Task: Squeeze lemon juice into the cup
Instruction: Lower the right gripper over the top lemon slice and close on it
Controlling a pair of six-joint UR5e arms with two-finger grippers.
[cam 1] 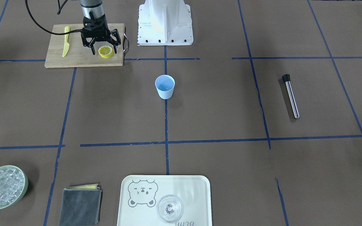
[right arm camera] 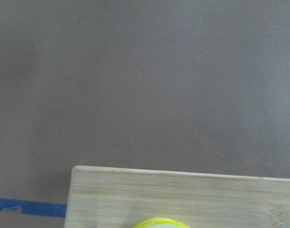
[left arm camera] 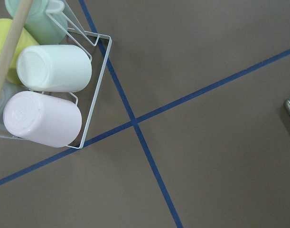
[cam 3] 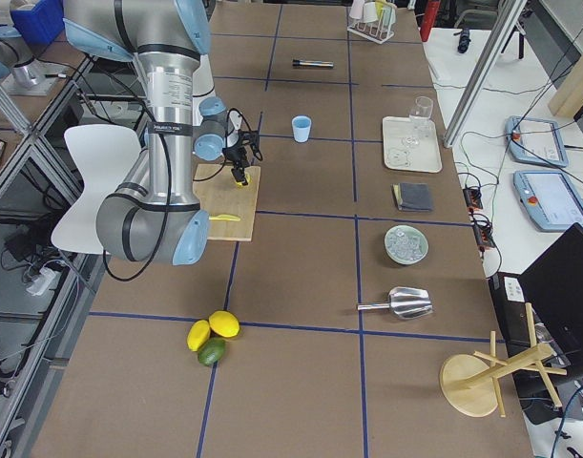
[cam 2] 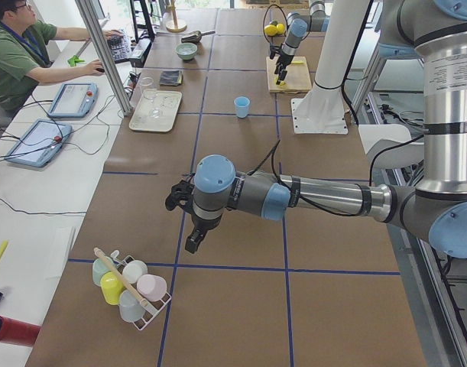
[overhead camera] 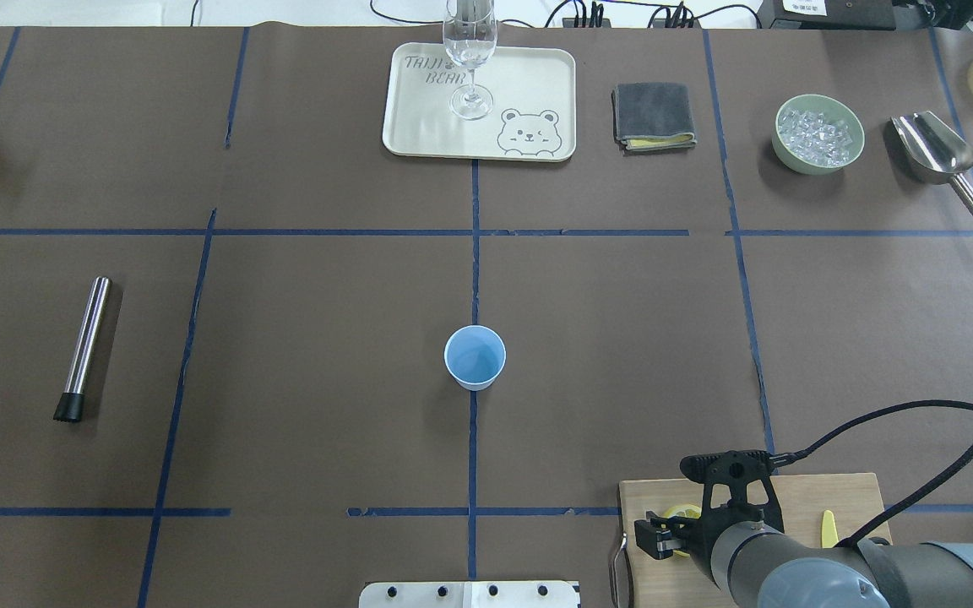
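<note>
The lemon slice will be grabbed next by its rind around the slice's rim [cam 1: 99, 51] with my right gripper, to squeeze juice into the cup [cam 1: 164, 86].
The lemon slice [cam 1: 106, 51] lies on the wooden cutting board [cam 1: 74, 59]; whether a second slice lies under it I cannot tell. My right gripper [cam 1: 104, 51] is open and low over the board, one finger on each side of the slice. The slice's rim shows at the bottom edge of the right wrist view [right arm camera: 159, 222]. The light blue cup [cam 1: 165, 87] stands upright at the table's centre, apart from the board. My left gripper [cam 2: 193, 241] hangs over the table's end beside a rack of cups; I cannot tell whether it is open or shut.
A yellow plastic knife [cam 1: 66, 41] lies on the board. A metal muddler [cam 1: 291, 95] lies on the robot's left side. A tray [cam 1: 196, 185] holds a clear glass [cam 1: 169, 208]. There are also a grey cloth [cam 1: 80, 205] and a green bowl of ice [cam 1: 3, 186].
</note>
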